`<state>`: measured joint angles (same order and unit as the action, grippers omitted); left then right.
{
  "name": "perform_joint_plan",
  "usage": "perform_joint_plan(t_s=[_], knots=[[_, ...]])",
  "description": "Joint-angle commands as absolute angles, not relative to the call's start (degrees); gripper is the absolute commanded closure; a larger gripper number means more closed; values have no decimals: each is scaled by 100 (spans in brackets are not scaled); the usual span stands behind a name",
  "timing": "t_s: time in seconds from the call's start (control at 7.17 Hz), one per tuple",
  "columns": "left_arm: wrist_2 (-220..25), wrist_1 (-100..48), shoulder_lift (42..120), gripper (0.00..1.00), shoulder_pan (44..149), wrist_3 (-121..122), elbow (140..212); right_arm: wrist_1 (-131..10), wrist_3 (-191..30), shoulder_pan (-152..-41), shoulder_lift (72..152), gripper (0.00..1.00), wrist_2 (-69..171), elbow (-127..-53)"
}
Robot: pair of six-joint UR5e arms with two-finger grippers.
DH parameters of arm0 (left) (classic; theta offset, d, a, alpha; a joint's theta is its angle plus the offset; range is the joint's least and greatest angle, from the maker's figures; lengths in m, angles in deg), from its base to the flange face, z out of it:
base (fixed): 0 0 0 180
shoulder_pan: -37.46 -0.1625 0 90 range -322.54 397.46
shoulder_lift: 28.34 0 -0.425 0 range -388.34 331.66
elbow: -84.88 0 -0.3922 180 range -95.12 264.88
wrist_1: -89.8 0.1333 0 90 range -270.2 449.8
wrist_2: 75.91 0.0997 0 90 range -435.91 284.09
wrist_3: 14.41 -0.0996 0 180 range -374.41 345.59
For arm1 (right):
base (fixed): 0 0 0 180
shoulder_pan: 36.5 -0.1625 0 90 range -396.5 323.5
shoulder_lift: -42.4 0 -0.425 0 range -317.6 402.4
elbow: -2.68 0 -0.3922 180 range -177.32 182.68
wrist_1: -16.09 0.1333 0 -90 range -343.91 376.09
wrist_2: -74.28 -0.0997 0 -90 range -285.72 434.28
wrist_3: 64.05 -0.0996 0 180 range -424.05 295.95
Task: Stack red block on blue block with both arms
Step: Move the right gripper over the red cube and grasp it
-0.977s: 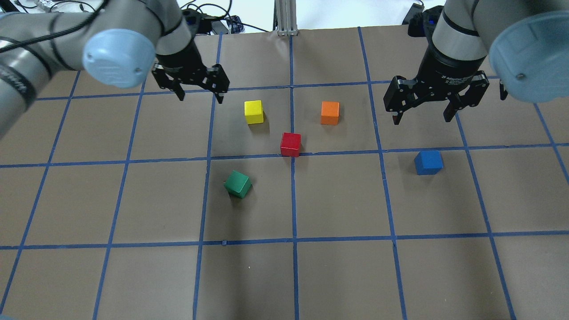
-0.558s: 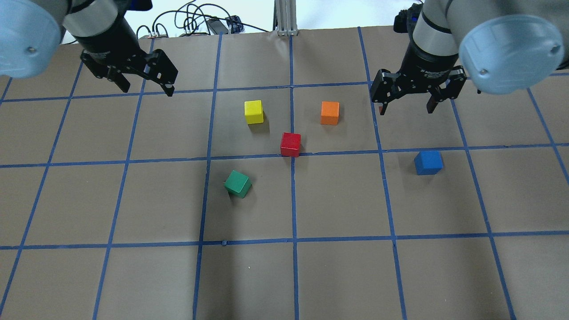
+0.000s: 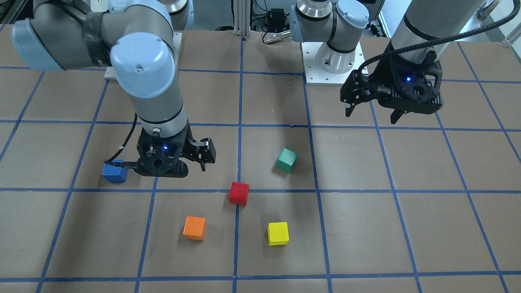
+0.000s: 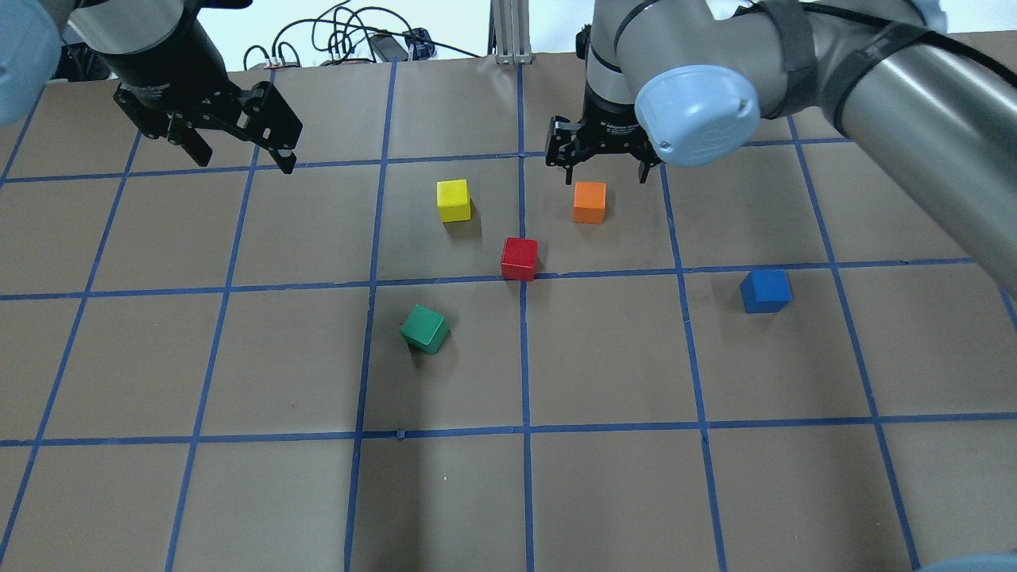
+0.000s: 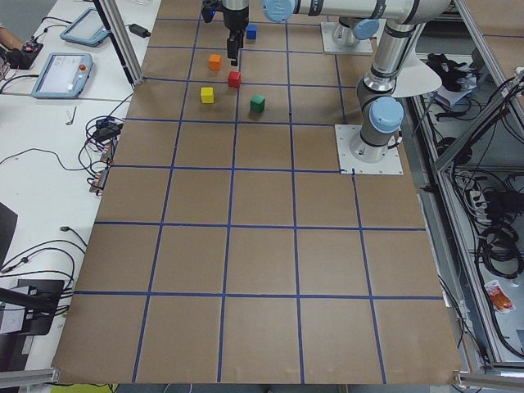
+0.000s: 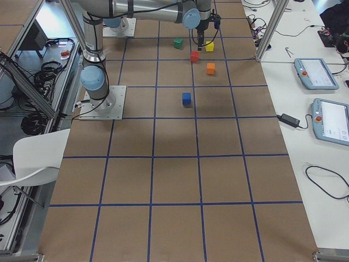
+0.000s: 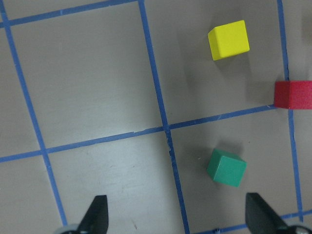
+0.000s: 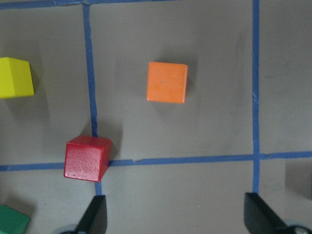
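Note:
My right gripper grabs the red block by its sides next, to stack it on the blue block (image 3: 114, 173).
The red block (image 4: 520, 258) sits on a blue tape line near the table's middle; it also shows in the front view (image 3: 239, 193) and the right wrist view (image 8: 87, 158). The blue block (image 4: 765, 290) sits alone to its right, but to its left in the front view (image 3: 114, 173). My right gripper (image 4: 604, 176) is open and empty, hovering just behind the orange cube, up and to the right of the red block. My left gripper (image 4: 245, 160) is open and empty, high at the far left, away from all the cubes. The left wrist view shows the red block's edge (image 7: 292, 94).
A yellow cube (image 4: 454, 199) and an orange cube (image 4: 589, 202) sit behind the red block, a tilted green cube (image 4: 425, 329) in front and to its left. A metal post (image 4: 512, 32) and cables stand at the table's far edge.
My right gripper has swung left from above the blue block's square to behind the orange cube. My left gripper has pulled back to the far left. No cube has moved.

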<state>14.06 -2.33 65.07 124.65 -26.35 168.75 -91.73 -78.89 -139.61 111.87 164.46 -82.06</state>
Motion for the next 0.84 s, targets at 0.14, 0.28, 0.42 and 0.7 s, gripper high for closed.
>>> perform_joint_plan(t_s=[0.14,0.28,0.42,0.7], knots=[[1479,-214,6334,0,12474,-2636,16916,-9797,-8836,-14336,10439,0,16333,-8134],[1462,-214,6342,0,12474,-2628,16925,-9826,-9179,-14389,10324,0,16088,-8134],[1479,-249,6299,0,12474,-2654,16934,-9817,-9295,-14407,10227,0,15912,-8143],[1480,-223,6298,0,12474,-2636,16969,-9826,-9402,-14513,10025,0,15901,-8152]])
